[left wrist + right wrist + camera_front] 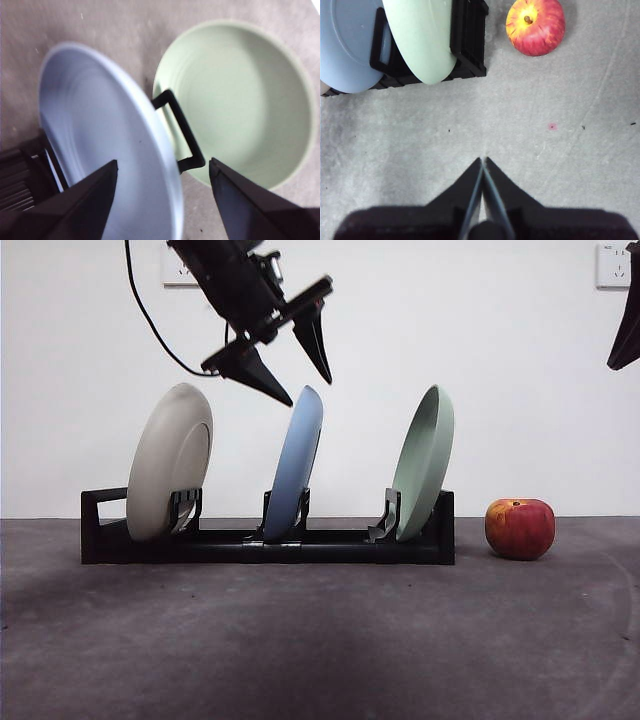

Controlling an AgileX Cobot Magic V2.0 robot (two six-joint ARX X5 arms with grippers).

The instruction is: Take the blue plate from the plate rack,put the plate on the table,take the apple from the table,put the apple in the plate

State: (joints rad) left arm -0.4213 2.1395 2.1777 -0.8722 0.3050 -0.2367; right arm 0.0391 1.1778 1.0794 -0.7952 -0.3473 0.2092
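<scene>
The blue plate will come out of the plate rack next, as my left gripper picks it up by its top rim and lifts it.
The blue plate stands on edge in the middle slot of the black plate rack. My left gripper is open and hangs just above the plate's top rim, one jaw on each side. In the left wrist view the plate's rim lies between the jaws of the left gripper. The red apple rests on the table right of the rack; it also shows in the right wrist view. My right gripper is shut and empty, high over bare table.
A cream-white plate stands in the rack's left slot and a pale green plate in the right slot, also in the left wrist view. A white wall with sockets rises behind the table.
</scene>
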